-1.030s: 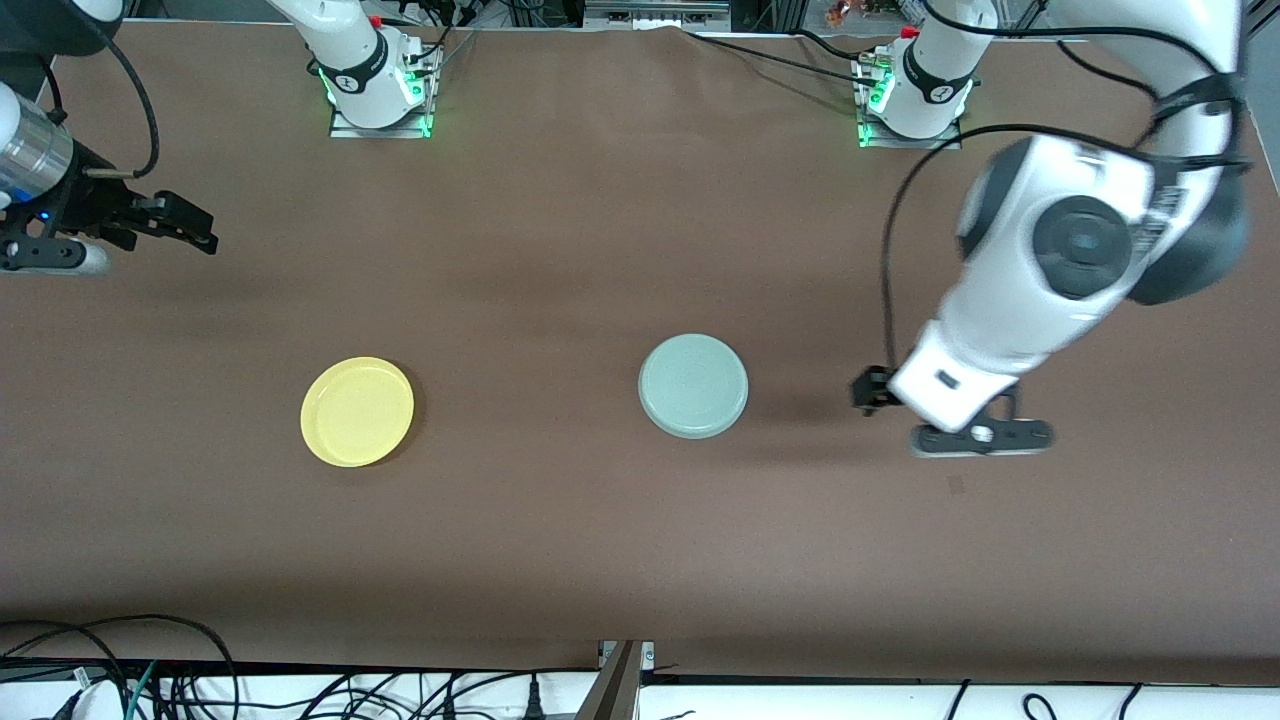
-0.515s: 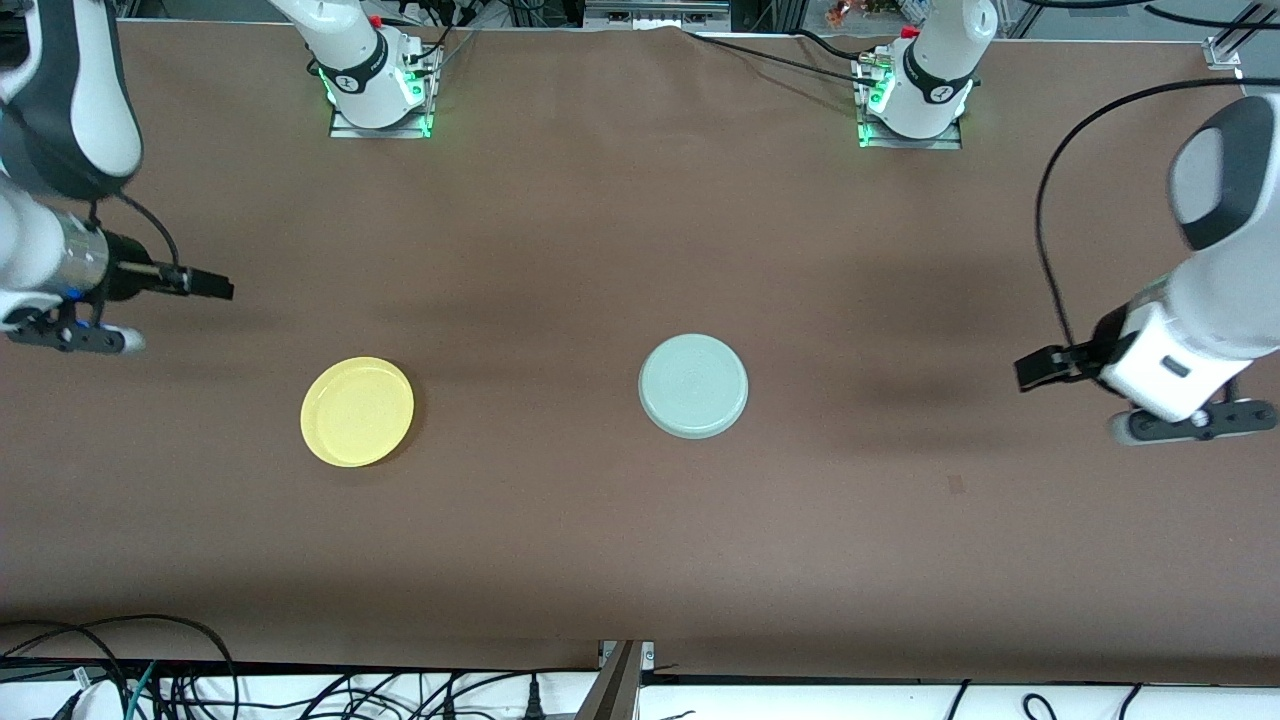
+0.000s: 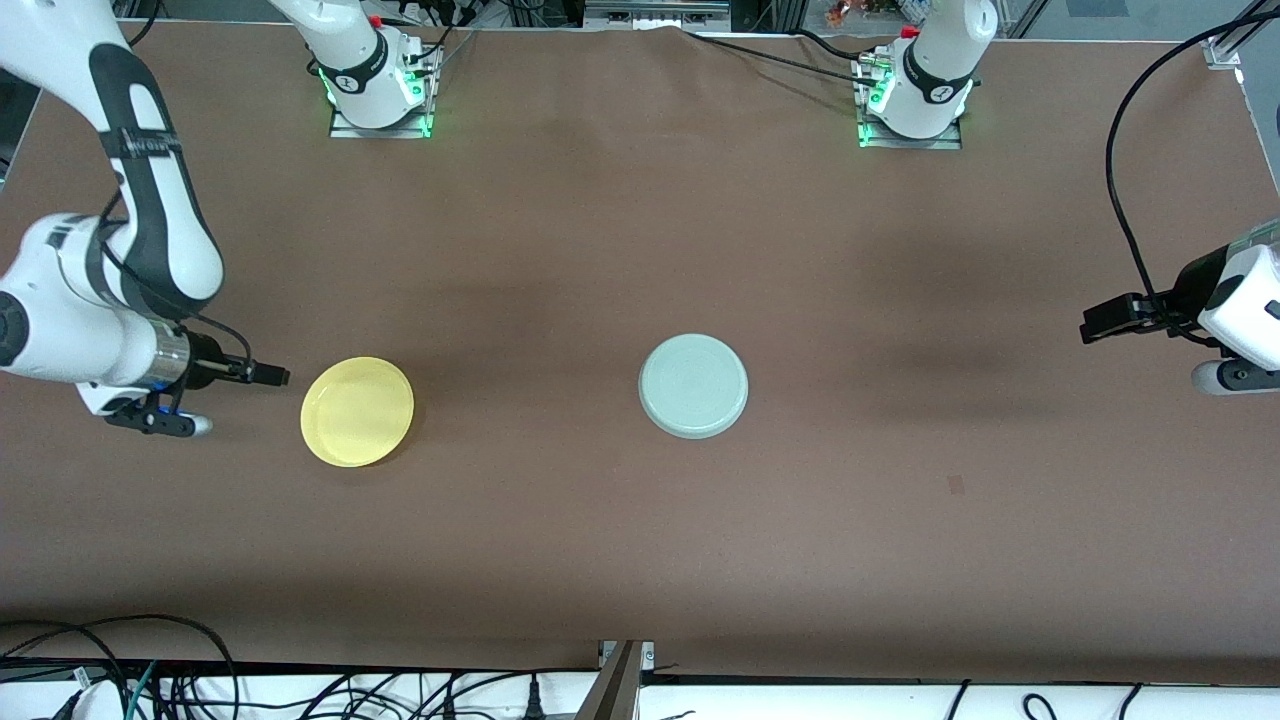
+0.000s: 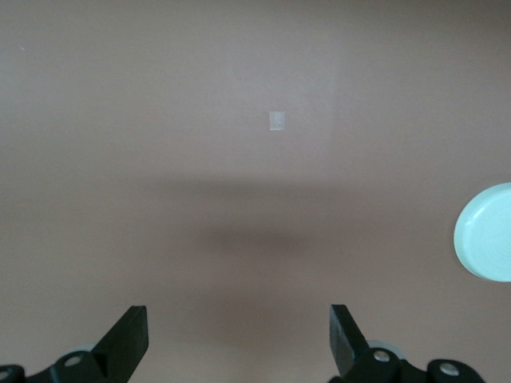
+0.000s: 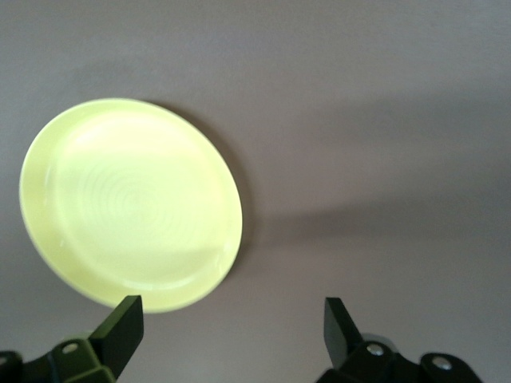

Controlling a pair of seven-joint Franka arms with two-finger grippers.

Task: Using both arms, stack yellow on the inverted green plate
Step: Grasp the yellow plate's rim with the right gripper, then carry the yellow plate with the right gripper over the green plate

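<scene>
I should next grab the yellow plate by its rim with my right gripper to stack it.
The yellow plate lies rim up toward the right arm's end of the table. It fills much of the right wrist view. The pale green plate lies upside down near the table's middle, and its edge shows in the left wrist view. My right gripper hangs low over the table just beside the yellow plate, apart from it. It is open and empty. My left gripper hovers over bare table at the left arm's end, well away from the green plate. It is also open and empty.
The brown table carries a small mark, seen pale in the left wrist view. The two arm bases stand along the edge farthest from the front camera. Cables hang below the nearest edge.
The right arm has swung in and come down beside the yellow plate. The left arm has pulled away from the green plate toward its end of the table. Neither plate moved.
</scene>
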